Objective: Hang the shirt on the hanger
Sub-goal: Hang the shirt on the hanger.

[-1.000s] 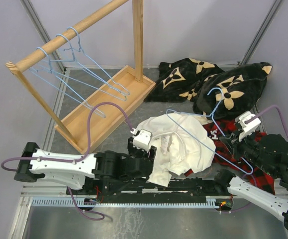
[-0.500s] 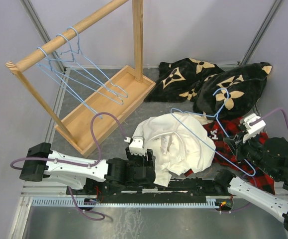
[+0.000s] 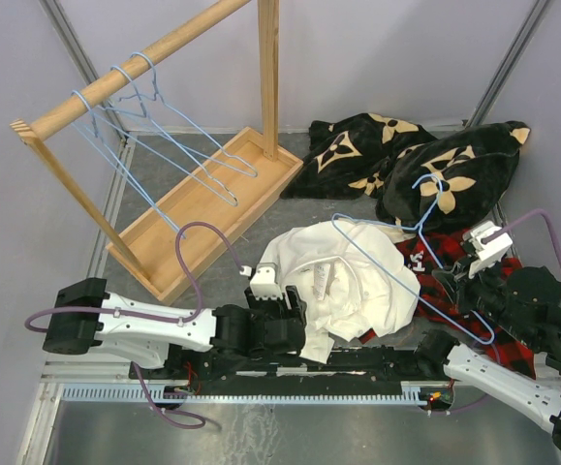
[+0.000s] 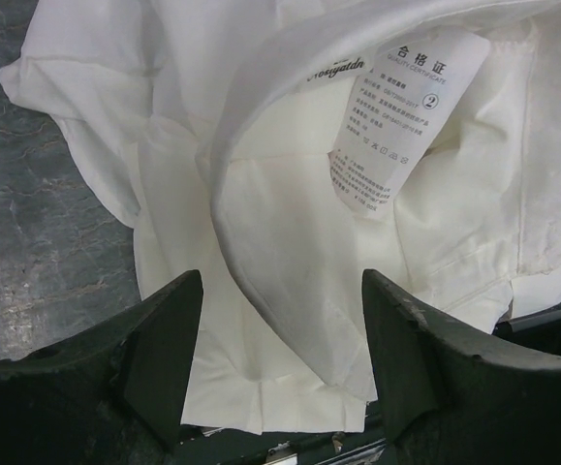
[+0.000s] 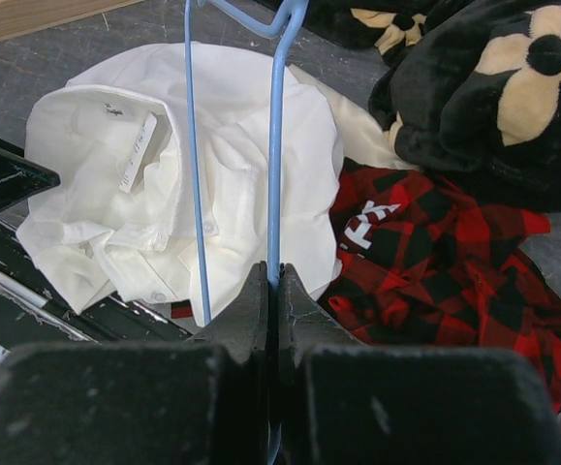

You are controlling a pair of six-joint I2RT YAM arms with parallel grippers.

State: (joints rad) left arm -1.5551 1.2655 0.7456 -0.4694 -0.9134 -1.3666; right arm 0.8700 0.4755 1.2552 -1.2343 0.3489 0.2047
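Next, my left gripper grabs the shirt's collar edge near the paper tag point(image 3: 302, 292) point(image 4: 257, 270), so that the neck opening stays free for putting in the hanger.
The cream-white shirt point(image 3: 348, 276) lies crumpled in the middle of the table, its collar and a paper tag up. It also shows in the left wrist view point(image 4: 290, 174) and the right wrist view point(image 5: 164, 184). My left gripper point(image 3: 299, 331) is open at the shirt's near-left edge. A fold of the hem lies between its jaws point(image 4: 282, 281), and they do not pinch it. My right gripper point(image 3: 462, 308) is shut on the light-blue wire hanger point(image 3: 387, 262) and holds it slanted over the shirt. The wire is pinched between the fingertips point(image 5: 273, 266), and the hanger point(image 5: 275, 145) runs away over the shirt.
A red-and-black plaid garment point(image 3: 445, 266) lies under the shirt's right side. A black blanket with tan flowers point(image 3: 406, 155) is heaped at the back right. A wooden rack point(image 3: 135, 73) with a tray base point(image 3: 202, 208) stands at the back left, with three blue hangers point(image 3: 154, 136) on its rail.
My left gripper has come down lower, staying at the shirt's near-left hem. My right gripper has carried the hanger a little to the right.
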